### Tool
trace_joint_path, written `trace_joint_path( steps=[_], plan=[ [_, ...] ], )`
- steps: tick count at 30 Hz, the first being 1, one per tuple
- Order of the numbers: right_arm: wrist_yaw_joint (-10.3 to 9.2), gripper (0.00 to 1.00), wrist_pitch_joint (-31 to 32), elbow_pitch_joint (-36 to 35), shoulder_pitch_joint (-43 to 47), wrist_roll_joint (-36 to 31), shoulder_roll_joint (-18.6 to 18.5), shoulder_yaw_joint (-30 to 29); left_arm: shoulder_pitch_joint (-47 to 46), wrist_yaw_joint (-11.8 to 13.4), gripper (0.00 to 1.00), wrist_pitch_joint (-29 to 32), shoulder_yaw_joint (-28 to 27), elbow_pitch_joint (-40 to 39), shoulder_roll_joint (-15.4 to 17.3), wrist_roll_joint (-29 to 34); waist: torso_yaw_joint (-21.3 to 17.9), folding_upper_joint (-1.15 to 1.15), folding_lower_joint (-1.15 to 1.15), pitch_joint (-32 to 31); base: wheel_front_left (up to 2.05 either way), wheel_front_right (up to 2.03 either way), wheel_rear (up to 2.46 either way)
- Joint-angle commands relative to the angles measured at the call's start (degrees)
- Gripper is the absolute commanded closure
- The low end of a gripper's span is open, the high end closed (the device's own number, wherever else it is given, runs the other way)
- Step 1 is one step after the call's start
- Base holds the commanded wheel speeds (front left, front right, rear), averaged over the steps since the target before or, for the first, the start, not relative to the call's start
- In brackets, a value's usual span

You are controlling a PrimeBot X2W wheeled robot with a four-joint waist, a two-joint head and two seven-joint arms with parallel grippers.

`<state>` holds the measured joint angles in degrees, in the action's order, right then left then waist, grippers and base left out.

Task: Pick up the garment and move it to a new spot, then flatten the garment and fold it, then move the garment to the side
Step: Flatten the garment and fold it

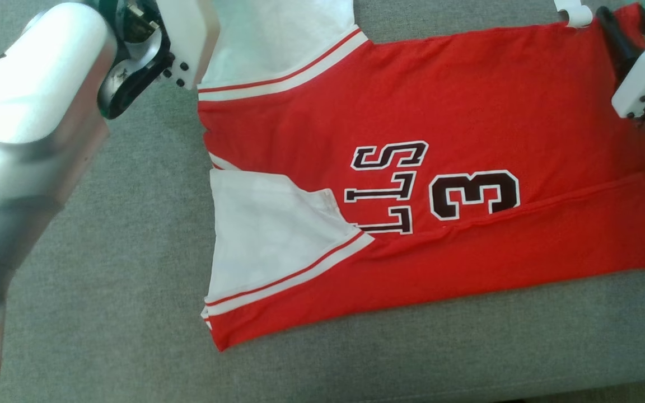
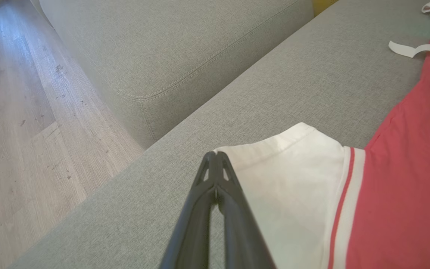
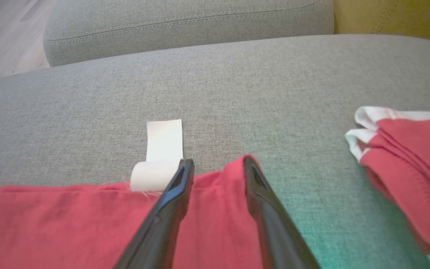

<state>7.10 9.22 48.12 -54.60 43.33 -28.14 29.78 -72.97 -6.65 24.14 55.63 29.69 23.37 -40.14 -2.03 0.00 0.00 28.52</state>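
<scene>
The jersey is to be folded, so the robot's right gripper next needs to pinch the raised red edge at its hem corner (image 1: 629, 19) beside the white tag (image 1: 576, 13).
A red jersey (image 1: 468, 112) with white sleeves and dark lettering lies spread flat on the grey sofa seat (image 1: 132, 224), its lower long edge folded over. My left gripper (image 2: 215, 156) is shut, its tips at the outer corner of the far white sleeve (image 2: 293, 175); I cannot tell whether any cloth is pinched. My right gripper (image 3: 218, 163) is open at the jersey's far hem corner (image 3: 222, 209), with red cloth between its fingers (image 1: 616, 39). A white tag (image 3: 162, 149) curls out beside that corner.
A bunched red and white piece of fabric (image 3: 405, 157) lies on the seat just right of my right gripper. Another grey seat section of the sofa lies behind the seat, with a yellow cushion (image 3: 394, 15) beside it. Wooden floor (image 2: 13, 130) lies beyond the seat's left end.
</scene>
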Motion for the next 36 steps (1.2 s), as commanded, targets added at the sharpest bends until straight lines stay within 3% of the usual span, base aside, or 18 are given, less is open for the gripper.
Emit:
trace_joint_path(
  steps=[1, 3, 4, 5, 24, 31, 36],
  plan=[
    [0.39, 0.49, -0.7, -1.0, -0.8, 0.4, -1.5, 0.5, -3.5, -0.3, 1.0, -0.4, -1.9, -0.9, 2.2, -0.2, 0.0, 0.0, 0.0, 0.0, 0.0, 0.0, 0.0],
    [0.39, 0.68, -0.8, -0.7, -1.0, 0.8, -1.7, 1.2, -3.6, -0.4, 1.0, -0.7, -1.8, -0.5, 2.2, -0.3, 0.0, 0.0, 0.0, 0.0, 0.0, 0.0, 0.0],
    [0.39, 0.96, -0.9, -0.5, -1.1, 1.0, -1.8, 1.6, -3.6, -0.4, 1.0, -0.9, -1.7, -0.4, 2.2, -0.3, 0.0, 0.0, 0.0, 0.0, 0.0, 0.0, 0.0],
    [0.39, 1.0, -0.9, -0.4, -1.3, 1.2, -1.9, 1.9, -3.7, -0.4, 1.0, -1.2, -1.7, -0.2, 2.2, -0.4, 0.0, 0.0, 0.0, 0.0, 0.0, 0.0, 0.0],
    [0.39, 1.0, -8.4, 1.0, -6.2, 4.6, -4.9, 0.8, -8.3, 0.7, 1.0, -16.7, -2.9, 2.9, 2.9, 4.8, -0.1, 0.0, 0.0, -0.4, 0.0, 0.0, 0.0],
    [0.39, 1.0, -9.1, -0.3, -4.5, 7.7, -6.8, 0.8, -6.9, 0.7, 1.0, -19.2, -3.1, 3.1, 3.3, 4.1, 0.2, 0.0, 0.0, -1.4, 0.0, 0.0, 0.0],
    [0.39, 1.0, -9.9, -2.2, -1.3, 10.5, -8.2, 1.1, -2.4, 1.4, 1.0, -19.8, -3.7, -1.1, 5.2, 2.0, 0.4, 0.0, 0.0, -2.4, 0.0, 0.0, 0.0]
  ],
)
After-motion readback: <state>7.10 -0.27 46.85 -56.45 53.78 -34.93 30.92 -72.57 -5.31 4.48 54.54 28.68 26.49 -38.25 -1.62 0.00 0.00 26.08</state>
